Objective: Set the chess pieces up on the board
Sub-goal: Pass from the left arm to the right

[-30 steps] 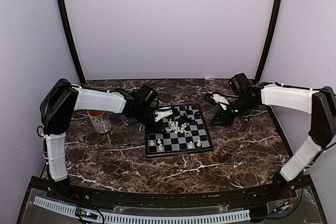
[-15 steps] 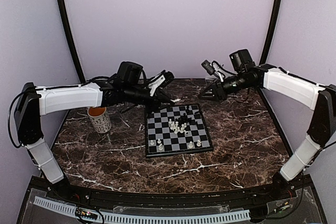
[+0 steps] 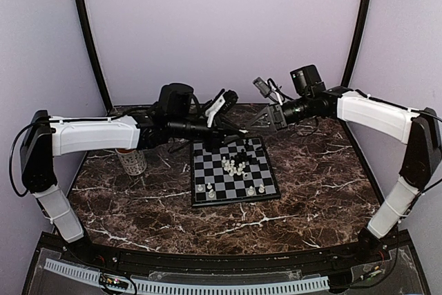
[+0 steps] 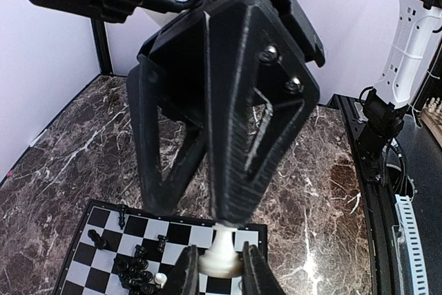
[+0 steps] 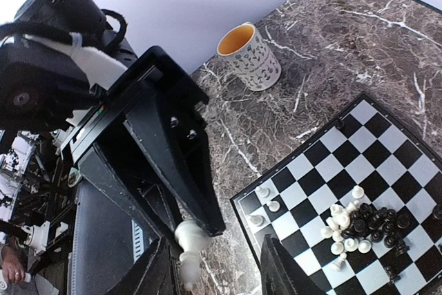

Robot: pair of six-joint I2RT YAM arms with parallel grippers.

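The robot's right gripper will next take the white chess piece by its slim top (image 3: 244, 131), so that its base stays free to stand on the board (image 3: 197, 202).
The board (image 3: 197, 202) lies mid-table with a heap of white and black chess pieces (image 3: 235, 166) near its centre and a few white pieces (image 3: 251, 191) on the near rows. My left gripper (image 3: 238, 128) hovers over the board's far edge, shut on a white chess piece (image 4: 222, 257). My right gripper (image 3: 266, 117) faces it, open. In the left wrist view one of the right gripper's fingers (image 4: 242, 170) touches the piece's top. In the right wrist view the piece (image 5: 190, 236) sits between the left gripper's fingertips, beside my own left finger (image 5: 155, 271).
A patterned mug (image 3: 131, 160) with an orange inside stands left of the board, partly behind the left arm; it also shows in the right wrist view (image 5: 250, 56). The tent walls and two dark poles close off the back and sides.
Both grippers rose from table level and swung inward. They now meet above the board's far edge. The left gripper came off the board's left side.
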